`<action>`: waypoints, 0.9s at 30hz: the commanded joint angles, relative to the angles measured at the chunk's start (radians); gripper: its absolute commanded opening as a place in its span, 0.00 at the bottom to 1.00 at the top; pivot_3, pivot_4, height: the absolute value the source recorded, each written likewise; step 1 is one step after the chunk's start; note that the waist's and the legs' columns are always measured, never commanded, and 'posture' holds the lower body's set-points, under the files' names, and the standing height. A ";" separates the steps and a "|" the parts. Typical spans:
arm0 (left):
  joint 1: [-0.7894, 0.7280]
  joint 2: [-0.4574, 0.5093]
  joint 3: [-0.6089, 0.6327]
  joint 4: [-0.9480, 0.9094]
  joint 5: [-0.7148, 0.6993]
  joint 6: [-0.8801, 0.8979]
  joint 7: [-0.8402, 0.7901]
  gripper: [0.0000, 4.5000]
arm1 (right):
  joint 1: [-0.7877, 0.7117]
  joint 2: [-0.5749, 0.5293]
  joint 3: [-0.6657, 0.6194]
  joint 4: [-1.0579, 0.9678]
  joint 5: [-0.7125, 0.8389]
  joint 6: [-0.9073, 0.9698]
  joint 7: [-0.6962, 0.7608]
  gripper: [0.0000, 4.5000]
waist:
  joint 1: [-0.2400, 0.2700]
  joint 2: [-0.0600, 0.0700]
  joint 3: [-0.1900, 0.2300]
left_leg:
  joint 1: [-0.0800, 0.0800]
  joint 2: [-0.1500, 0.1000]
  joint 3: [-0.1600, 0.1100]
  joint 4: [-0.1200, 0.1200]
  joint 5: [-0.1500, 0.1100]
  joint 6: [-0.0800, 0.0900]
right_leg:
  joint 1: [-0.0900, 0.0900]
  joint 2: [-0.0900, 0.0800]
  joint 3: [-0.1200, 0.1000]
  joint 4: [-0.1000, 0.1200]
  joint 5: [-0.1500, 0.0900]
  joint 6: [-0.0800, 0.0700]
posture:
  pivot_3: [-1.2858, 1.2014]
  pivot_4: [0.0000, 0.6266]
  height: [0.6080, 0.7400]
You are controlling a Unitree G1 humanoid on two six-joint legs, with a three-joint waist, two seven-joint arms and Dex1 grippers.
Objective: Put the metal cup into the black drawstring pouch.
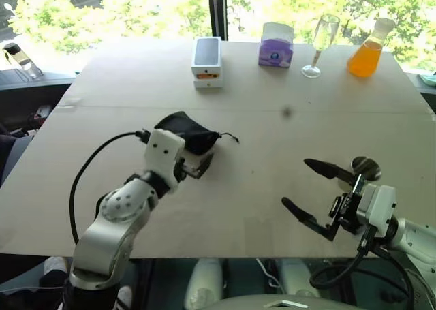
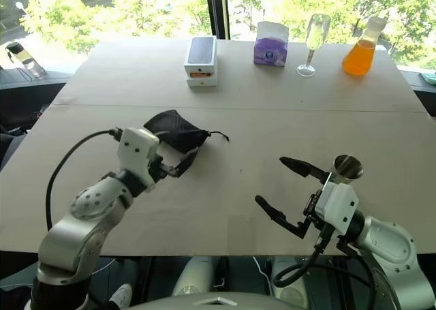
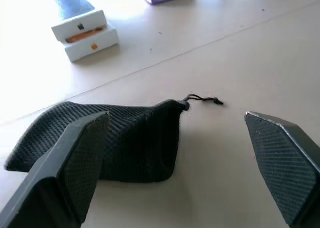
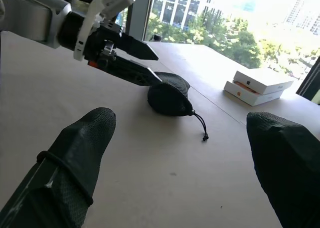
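The pouch's open edge [image 1: 215, 143] stands up while the rest of the cloth [image 1: 178, 125] lies slack, so my left gripper should pinch that edge next.
The black drawstring pouch [image 1: 187, 129] lies flat on the pale table left of centre, its thin cord [image 1: 231, 137] trailing to the right. My left gripper [image 1: 197, 165] hovers open just in front of the pouch; in the left wrist view one finger [image 3: 75, 158] overlaps the pouch [image 3: 135, 143] and the other stands off to its side. The metal cup [image 1: 366, 165], a small shiny steel tumbler, stands upright near the front right of the table. My right gripper [image 1: 310, 191] is open and empty just left of the cup, pointing toward the pouch [image 4: 170, 92].
Along the far edge of the table stand a white phone box [image 1: 207, 61], a purple tissue pack [image 1: 276, 48], a clear wine glass [image 1: 323, 41] and a flask of orange liquid [image 1: 368, 51]. The table's front edge [image 1: 225, 254] runs just under both arms.
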 commanded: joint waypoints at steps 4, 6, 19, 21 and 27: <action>-0.243 -0.040 -0.135 0.023 0.104 0.369 0.116 0.99 | -0.015 -0.007 -0.006 -0.057 0.019 0.024 -0.031 1.00 | -0.001 -0.001 0.001 | 0.002 0.000 0.000 -0.001 0.000 0.000 | 0.002 0.000 0.001 0.000 0.000 0.000 | 0.52 0.24 0.98; -0.296 -0.061 -0.176 0.057 0.119 0.412 0.125 0.99 | -0.024 -0.008 -0.007 -0.055 0.019 0.032 -0.035 1.00 | -0.002 -0.001 0.001 | 0.002 -0.001 0.001 -0.001 0.000 0.000 | 0.002 0.000 0.001 0.000 0.000 0.001 | 0.52 0.24 0.98; -0.373 -0.064 -0.264 0.208 0.215 0.488 0.163 0.99 | -0.039 0.002 0.008 -0.030 -0.009 0.035 -0.053 1.00 | -0.001 -0.001 0.001 | 0.003 -0.001 0.001 -0.002 0.000 0.000 | 0.002 -0.001 0.002 0.000 0.000 0.000 | 0.52 0.24 0.98; -0.376 -0.070 -0.266 0.216 0.217 0.474 0.153 0.88 | -0.037 0.005 0.013 -0.032 -0.013 0.035 -0.057 1.00 | -0.001 -0.001 0.001 | 0.003 -0.001 0.001 -0.002 0.000 0.000 | 0.002 -0.001 0.002 0.000 0.000 0.000 | 0.52 0.24 0.98; -0.367 -0.056 -0.287 0.219 0.248 0.437 0.147 0.34 | -0.023 0.007 0.015 -0.029 -0.020 0.021 -0.054 1.00 | -0.001 -0.001 0.001 | 0.003 -0.001 0.001 -0.002 0.000 0.000 | 0.002 -0.001 0.002 0.000 0.000 0.000 | 0.52 0.24 0.98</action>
